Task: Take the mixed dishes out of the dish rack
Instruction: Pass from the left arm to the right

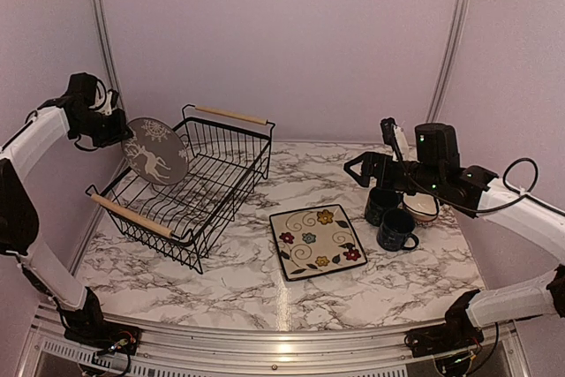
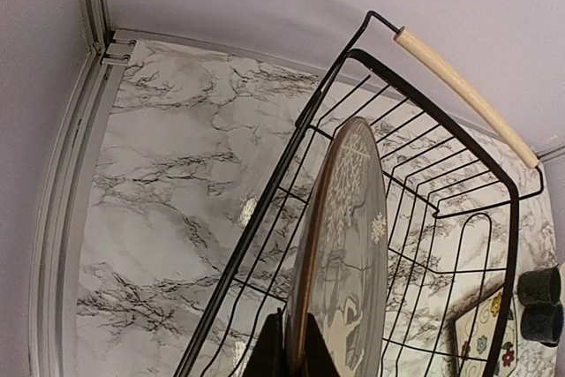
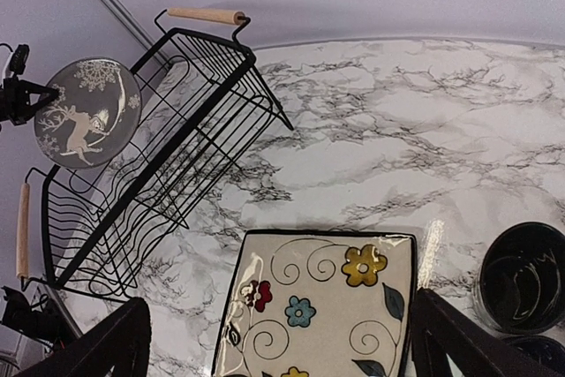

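Next, my right gripper grabs the round deer plate by its free rim to stack the deer plate on the square flowered plate.
My left gripper is shut on the rim of the round grey-brown deer plate, which it holds upright above the left end of the black wire dish rack. In the left wrist view the fingers pinch the plate's edge over the rack. The rack's wire floor shows no other dish. The square flowered plate lies flat on the table. My right gripper hangs open above the table; in its wrist view the gripper straddles the square plate with nothing held.
Two dark mugs and a small bowl stand right of the square plate, under my right arm. The rack has wooden handles at its far and near ends. Walls close off the back and both sides.
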Robot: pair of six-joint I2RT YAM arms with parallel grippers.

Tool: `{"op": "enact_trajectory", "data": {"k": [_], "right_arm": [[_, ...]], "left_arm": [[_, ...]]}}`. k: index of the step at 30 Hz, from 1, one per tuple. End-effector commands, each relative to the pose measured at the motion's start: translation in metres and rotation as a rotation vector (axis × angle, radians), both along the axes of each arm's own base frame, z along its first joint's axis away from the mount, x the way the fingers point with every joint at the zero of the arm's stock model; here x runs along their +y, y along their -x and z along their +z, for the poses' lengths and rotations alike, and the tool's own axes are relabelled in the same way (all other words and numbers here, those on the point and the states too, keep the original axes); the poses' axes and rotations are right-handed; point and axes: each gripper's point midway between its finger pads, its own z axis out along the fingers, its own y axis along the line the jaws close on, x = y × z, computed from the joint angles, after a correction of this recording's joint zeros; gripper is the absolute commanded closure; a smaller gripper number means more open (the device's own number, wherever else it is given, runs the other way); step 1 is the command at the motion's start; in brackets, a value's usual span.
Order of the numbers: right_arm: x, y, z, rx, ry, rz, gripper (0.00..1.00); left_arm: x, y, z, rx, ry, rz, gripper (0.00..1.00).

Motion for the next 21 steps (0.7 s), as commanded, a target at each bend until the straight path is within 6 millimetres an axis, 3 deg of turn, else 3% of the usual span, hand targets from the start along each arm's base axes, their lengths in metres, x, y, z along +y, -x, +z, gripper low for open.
{"op": "enact_trajectory", "data": {"k": [1,2,5,9,14,21], "right_arm": [[0.004,0.003,0.008,-0.019,-0.019,0.020,0.02],[0.005,0.003,0.009,-0.020,-0.024,0.026,0.01],[0.013,0.005,0.012,-0.007,-0.055,0.059,0.02],[0.035,0.013,0.023,0.012,-0.175,0.167,0.02],[0.063,0.028,0.047,0.026,-0.381,0.326,0.02],[0.083,0.046,0.072,0.046,-0.570,0.484,0.02]], "left_arm": [[-0.038,0.004,0.082,-0.241,0.297,-0.074,1.00],[-0.048,0.008,0.084,-0.253,0.378,-0.092,1.00],[-0.071,0.021,0.115,-0.349,0.648,-0.137,1.00],[-0.095,0.045,0.143,-0.448,0.799,-0.222,1.00],[-0.151,0.077,0.146,-0.467,0.850,-0.320,1.00],[-0.210,0.100,0.126,-0.443,0.892,-0.362,1.00]]}}
